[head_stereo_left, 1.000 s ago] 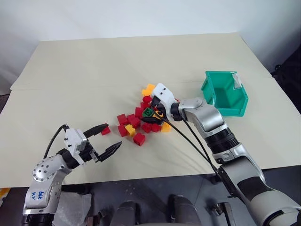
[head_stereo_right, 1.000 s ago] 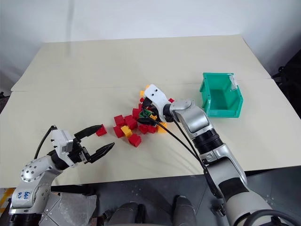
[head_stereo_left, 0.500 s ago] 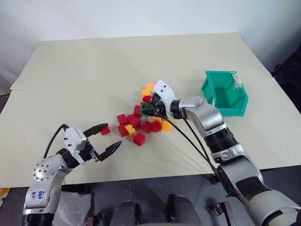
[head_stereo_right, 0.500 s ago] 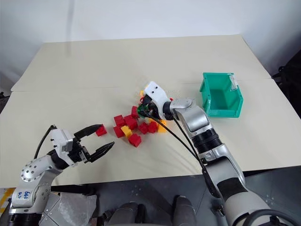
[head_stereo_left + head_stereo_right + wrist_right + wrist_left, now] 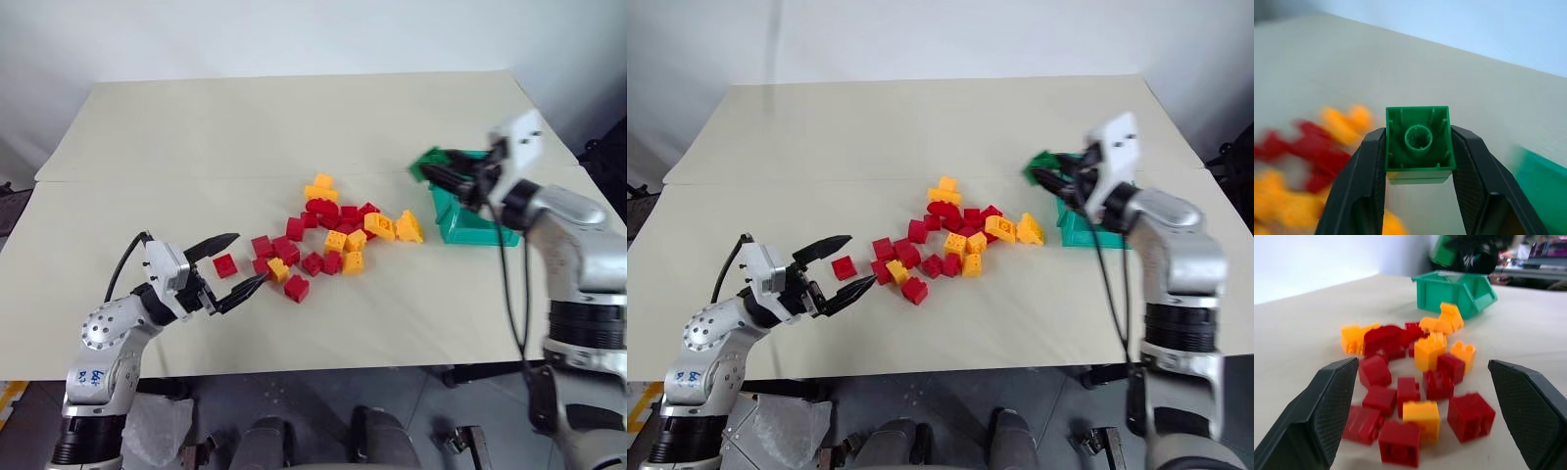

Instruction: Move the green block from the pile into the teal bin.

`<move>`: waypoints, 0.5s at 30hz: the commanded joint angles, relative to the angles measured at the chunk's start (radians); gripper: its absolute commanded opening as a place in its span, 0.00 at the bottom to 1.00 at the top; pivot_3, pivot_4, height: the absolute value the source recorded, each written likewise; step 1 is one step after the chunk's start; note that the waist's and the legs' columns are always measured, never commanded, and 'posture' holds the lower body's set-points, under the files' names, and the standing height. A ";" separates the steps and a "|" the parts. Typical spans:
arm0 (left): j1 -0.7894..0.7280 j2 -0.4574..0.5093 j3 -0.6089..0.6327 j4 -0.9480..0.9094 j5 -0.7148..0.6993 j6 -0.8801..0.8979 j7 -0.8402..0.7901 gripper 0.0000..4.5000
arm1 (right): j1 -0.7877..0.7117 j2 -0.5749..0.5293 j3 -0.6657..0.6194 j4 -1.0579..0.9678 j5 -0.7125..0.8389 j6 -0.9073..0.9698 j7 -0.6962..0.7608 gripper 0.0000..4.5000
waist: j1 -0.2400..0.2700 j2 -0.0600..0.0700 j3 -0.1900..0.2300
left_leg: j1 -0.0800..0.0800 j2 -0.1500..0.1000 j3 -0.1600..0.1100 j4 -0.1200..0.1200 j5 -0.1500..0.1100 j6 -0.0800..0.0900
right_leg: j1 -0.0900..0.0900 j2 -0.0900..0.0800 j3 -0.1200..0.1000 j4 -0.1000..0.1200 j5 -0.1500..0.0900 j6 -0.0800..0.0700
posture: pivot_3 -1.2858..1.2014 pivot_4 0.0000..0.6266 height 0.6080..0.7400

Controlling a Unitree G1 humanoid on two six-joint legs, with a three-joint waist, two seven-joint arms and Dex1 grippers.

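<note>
My right gripper needs to move the block toward the bin before it lets go of the block, because the green block [image 5: 423,162] is hanging high and short of the teal bin [image 5: 476,217].
My right gripper [image 5: 438,174] is shut on the green block [image 5: 423,162] and holds it in the air, level, at the left back corner of the teal bin [image 5: 476,217]. In the right wrist view the green block [image 5: 1419,142] shows its hollow underside, pinched between both fingers [image 5: 1371,166]. The pile [image 5: 328,240] of red and yellow-orange bricks is spread over the middle of the table, reaching almost to the bin. My left gripper [image 5: 240,262] hovers open at the pile's left end, with nothing held. The left wrist view looks across the pile [image 5: 1415,377] to the teal bin [image 5: 1459,291].
A lone red brick [image 5: 225,265] lies on the table just beside my left fingers. The cream table [image 5: 245,137] is bare behind the pile. The bin stands near the table's right edge.
My right gripper lifted the green block out of the pile and swung right and up to the bin. Several yellow-orange bricks came into view as my right arm moved away. My left gripper rose a little.
</note>
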 commanded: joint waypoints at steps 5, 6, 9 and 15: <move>-0.089 -0.027 -0.064 -0.057 -0.054 0.071 -0.028 1.00 | -0.016 -0.040 -0.046 0.221 -0.065 -0.153 -0.108 0.32 | -0.008 0.000 0.000 | 0.002 0.001 0.009 0.000 0.000 0.000 | 0.000 0.001 0.001 0.000 0.000 -0.001 | 0.52 0.24 1.00; -0.095 -0.029 -0.068 -0.056 -0.054 0.075 -0.030 1.00 | -0.023 -0.036 -0.038 0.246 -0.068 -0.165 -0.109 0.32 | -0.008 0.000 0.000 | 0.002 0.001 0.009 0.000 0.000 0.000 | 0.000 0.001 0.001 0.000 0.000 -0.001 | 0.52 0.24 1.00; -0.111 -0.031 -0.079 -0.050 -0.050 0.078 -0.043 1.00 | -0.046 -0.026 0.006 0.329 -0.076 -0.175 -0.082 0.32 | -0.007 0.000 0.000 | 0.002 0.001 0.010 0.000 0.000 0.000 | 0.000 0.001 0.002 0.000 0.000 -0.001 | 0.52 0.24 1.00; -0.130 -0.032 -0.093 -0.036 -0.032 0.071 -0.060 1.00 | -0.097 -0.027 0.036 0.449 -0.094 -0.221 -0.092 0.48 | 0.001 0.000 0.000 | 0.001 0.001 0.009 0.001 0.001 0.001 | 0.000 0.000 0.002 -0.001 0.000 -0.001 | 0.52 0.24 1.00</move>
